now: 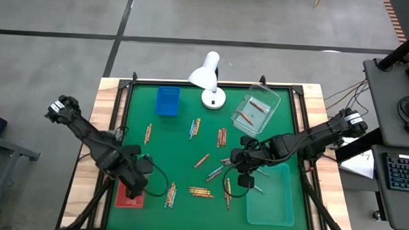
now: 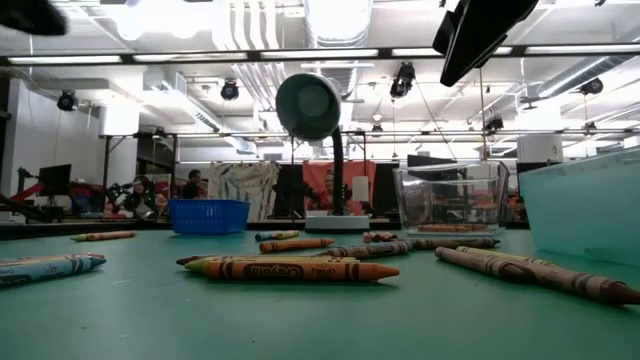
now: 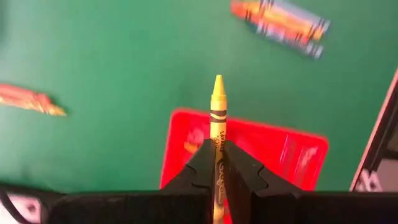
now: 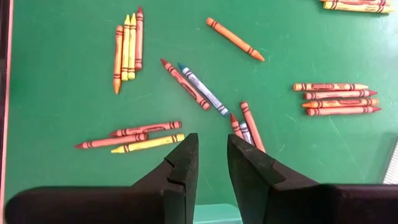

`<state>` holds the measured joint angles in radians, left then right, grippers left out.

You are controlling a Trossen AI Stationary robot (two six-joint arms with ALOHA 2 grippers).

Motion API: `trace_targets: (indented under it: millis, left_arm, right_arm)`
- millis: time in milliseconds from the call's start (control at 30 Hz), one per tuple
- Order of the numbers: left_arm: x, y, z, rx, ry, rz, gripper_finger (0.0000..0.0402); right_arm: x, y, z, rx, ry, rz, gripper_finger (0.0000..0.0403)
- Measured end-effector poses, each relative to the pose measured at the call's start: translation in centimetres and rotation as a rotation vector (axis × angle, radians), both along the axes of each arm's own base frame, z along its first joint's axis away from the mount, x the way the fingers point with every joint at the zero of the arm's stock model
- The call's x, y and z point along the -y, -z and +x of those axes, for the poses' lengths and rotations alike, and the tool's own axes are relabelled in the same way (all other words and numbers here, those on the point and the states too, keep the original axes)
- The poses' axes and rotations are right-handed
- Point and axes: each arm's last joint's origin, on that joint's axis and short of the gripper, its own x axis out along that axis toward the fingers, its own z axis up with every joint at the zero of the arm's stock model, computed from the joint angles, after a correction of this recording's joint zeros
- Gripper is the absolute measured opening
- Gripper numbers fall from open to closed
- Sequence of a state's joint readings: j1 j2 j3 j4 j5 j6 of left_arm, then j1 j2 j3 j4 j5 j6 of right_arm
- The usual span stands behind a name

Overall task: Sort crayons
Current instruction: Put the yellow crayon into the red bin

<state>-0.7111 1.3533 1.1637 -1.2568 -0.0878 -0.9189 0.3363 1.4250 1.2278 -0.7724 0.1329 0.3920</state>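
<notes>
The left gripper has to hold on to the yellow crayon and lower it about 9 cm before letting go, until its pointed end (image 3: 217, 86), which sticks out past the tray's rim (image 3: 247, 123), is inside the red tray.
Several crayons (image 1: 200, 192) in red, orange, yellow and blue lie loose and in small groups on the green mat (image 1: 183, 148). My left gripper (image 1: 135, 188) hangs over the red tray (image 3: 292, 155) at the near left, shut on a yellow crayon (image 3: 217, 106). My right gripper (image 4: 212, 140) hovers open above the crayons (image 4: 193, 87) right of the middle, next to the pale green tray (image 1: 270, 196). Nothing is between its fingers. My left gripper pinches the yellow crayon's wrapped shaft (image 3: 216, 144) between its two fingers, from above. The crayon runs across the fingers, and its pointed end (image 3: 218, 81) sticks out past the red tray's rim. It hangs about level, clear of the red tray and the mat.
A white desk lamp (image 1: 207, 77) stands at the far middle. A blue tray (image 1: 167, 100) lies to its left. To its right is a clear tray (image 1: 256, 113) with a few crayons in it. The table's black frame (image 1: 306, 132) runs round the mat.
</notes>
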Motion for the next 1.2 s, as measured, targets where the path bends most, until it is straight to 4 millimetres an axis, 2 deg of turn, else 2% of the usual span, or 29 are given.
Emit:
trace_targets:
  millis: [200, 333, 500, 667, 733, 933, 1200]
  left_arm:
    - [1.4, 3.1, -2.3, -0.136, -0.025, 0.016, 0.0001]
    - [2.0, 4.4, -3.0, -0.151, -0.079, 0.019, 0.0001]
    - [2.2, 4.8, -2.9, -0.148, -0.258, -0.006, 0.0001]
    - [2.1, 4.8, -2.8, -0.181, -0.644, -0.06, 0.0001]
    - [2.4, 4.8, -2.7, -0.163, -0.73, -0.08, 0.0]
    - [3.9, 5.6, -2.4, -0.08, -0.805, -0.113, 0.0]
    - [4.6, 7.0, -1.9, -0.054, -0.862, -0.07, 0.0]
  right_arm:
    - [0.0, 0.0, 0.0, 0.001, 0.0, 0.0, 0.0069]
    - [0.0, 0.0, 0.0, 0.001, 0.0, 0.001, 0.0069]
    - [0.0, 0.0, 0.0, 0.0, 0.0, 0.001, 0.0076]
    - [0.0, 0.0, 0.0, 0.001, 0.001, 0.002, 0.0081]
    - [0.0, 0.0, 0.0, 0.001, 0.006, 0.004, 0.0082]
    - [-0.6, 0.0, -0.2, 0.003, -0.014, 0.004, 0.0074]
    - [-1.6, 0.0, -0.6, 0.003, -0.056, 0.001, 0.007]
